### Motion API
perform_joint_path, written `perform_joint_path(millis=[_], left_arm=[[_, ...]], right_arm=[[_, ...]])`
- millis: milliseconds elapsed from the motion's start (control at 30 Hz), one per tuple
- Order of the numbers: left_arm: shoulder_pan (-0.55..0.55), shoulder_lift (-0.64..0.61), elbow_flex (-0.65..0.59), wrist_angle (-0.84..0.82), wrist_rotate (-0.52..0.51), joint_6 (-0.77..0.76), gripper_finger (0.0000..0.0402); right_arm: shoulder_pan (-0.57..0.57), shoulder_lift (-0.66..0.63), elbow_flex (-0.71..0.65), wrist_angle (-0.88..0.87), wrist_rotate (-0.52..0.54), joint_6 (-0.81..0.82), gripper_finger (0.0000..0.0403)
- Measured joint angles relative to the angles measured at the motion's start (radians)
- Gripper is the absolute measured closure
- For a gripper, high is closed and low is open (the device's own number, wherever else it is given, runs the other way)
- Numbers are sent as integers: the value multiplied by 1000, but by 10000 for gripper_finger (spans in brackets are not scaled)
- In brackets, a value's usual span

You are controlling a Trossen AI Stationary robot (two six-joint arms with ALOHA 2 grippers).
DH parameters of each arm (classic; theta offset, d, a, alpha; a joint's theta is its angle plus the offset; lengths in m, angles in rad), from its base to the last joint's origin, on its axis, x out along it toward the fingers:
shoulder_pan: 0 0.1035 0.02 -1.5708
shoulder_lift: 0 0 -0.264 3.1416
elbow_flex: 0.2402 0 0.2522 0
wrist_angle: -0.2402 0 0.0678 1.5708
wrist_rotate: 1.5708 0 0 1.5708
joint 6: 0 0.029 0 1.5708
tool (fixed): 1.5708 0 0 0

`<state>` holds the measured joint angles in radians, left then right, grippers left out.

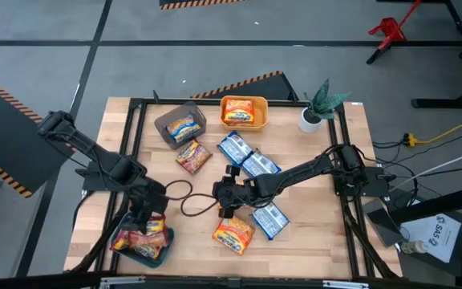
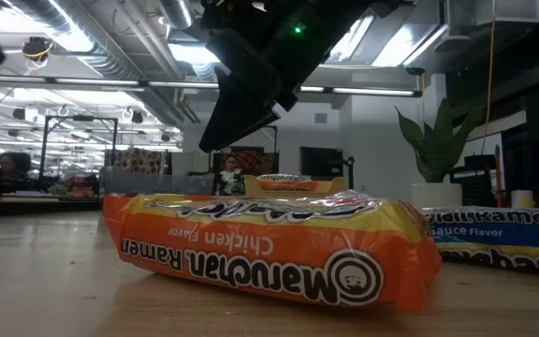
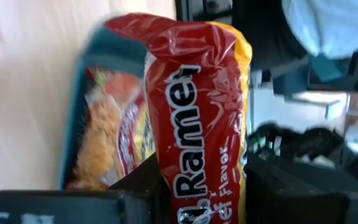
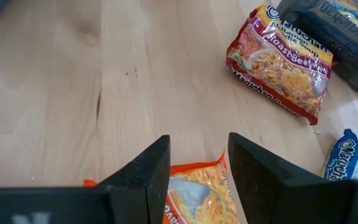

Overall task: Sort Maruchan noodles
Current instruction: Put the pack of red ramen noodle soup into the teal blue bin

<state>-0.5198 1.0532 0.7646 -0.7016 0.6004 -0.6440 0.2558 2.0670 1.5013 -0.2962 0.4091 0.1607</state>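
The red packet [image 3: 194, 93] hangs above the teal bin in the left wrist view, so the robot's left gripper needs to stay closed on it until the packet is lower.
My left gripper [image 3: 197, 193] is shut on a red Maruchan noodles packet [image 3: 197, 93] over the teal bin [image 1: 160, 250] at the table's near left. One more red packet [image 1: 135, 239] lies in that bin. My right gripper [image 4: 199, 162] hangs open above an orange packet [image 1: 233, 233] that lies flat on the table near the front; its fingers stand clear of it in the low view. Blue packets [image 1: 269, 218] [image 1: 247, 156] and a red one [image 1: 192, 155] lie on the wood. My left gripper pinches the red packet's near end [image 3: 191, 180] between its two fingers [image 3: 272, 186]. The packet reaches forward past the fingertips, its printed face showing. It is lifted clear above the teal bin [image 3: 73, 124].
A grey bin [image 1: 167, 122] and a yellow-orange bin [image 1: 244, 122] at the back hold a blue packet and an orange packet, respectively. A potted plant [image 1: 319, 108] stands at the far right. A black cable loop [image 1: 187, 197] lies mid-table. Bare wood shows at the near right.
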Motion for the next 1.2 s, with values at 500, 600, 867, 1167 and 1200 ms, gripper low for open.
perform_joint_path(millis=[500,600,867,1167,1200], left_arm=[[-80,75,-13,-9,27,222,278],[-80,97,-13,-9,57,260,278],[-78,147,-13,29,15,374,277],[-85,223,-13,68,95,398,277],[-85,228,-13,76,94,405,277]], right_arm=[[-1,-1,0,3,27,27,253],[-1,-1,0,2,27,29,253],[-1,-1,0,2,27,29,253],[-1,-1,1,-1,26,18,253],[-1,-1,0,-2,26,18,253]])
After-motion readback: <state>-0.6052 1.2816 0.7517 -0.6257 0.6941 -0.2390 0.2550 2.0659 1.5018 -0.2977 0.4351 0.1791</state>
